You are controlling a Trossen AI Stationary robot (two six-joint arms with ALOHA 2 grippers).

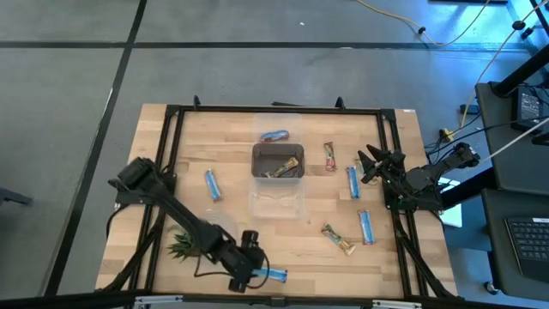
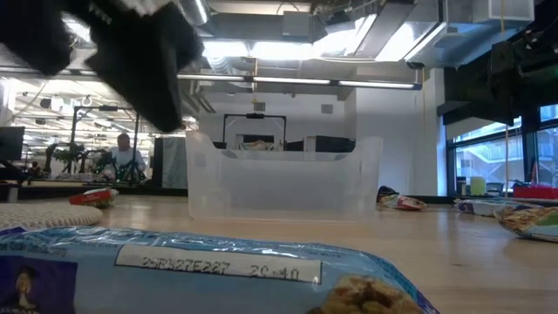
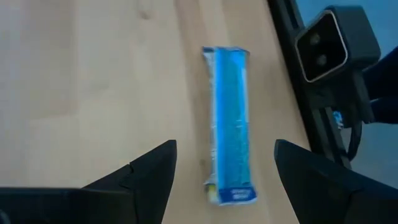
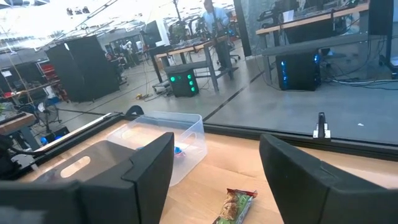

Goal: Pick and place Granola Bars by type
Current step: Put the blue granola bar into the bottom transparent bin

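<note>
The fingers of my left gripper are still above the blue bar (image 1: 273,275), so it is too early to close before the gripper lowers.
A blue-wrapped granola bar (image 3: 231,149) lies flat on the table near its front edge; it also shows in the high view (image 1: 274,275) and close up in the low view (image 2: 218,270). My left gripper (image 1: 260,275) is open over it, one finger on either side (image 3: 225,146), touching nothing. My right gripper (image 1: 371,163) is open and empty at the table's right, above a gold bar. Other bars lie loose: blue ones (image 1: 212,184) (image 1: 366,227), a gold one (image 1: 338,239) and a reddish one (image 1: 329,156).
Three bins stand in a row at mid-table: a clear one (image 1: 276,136) holding a blue bar, a brown one (image 1: 277,161) holding bars, and a clear one (image 1: 277,202). A green plant (image 1: 182,246) lies beside my left arm. A small camera (image 3: 329,50) sits on the front frame.
</note>
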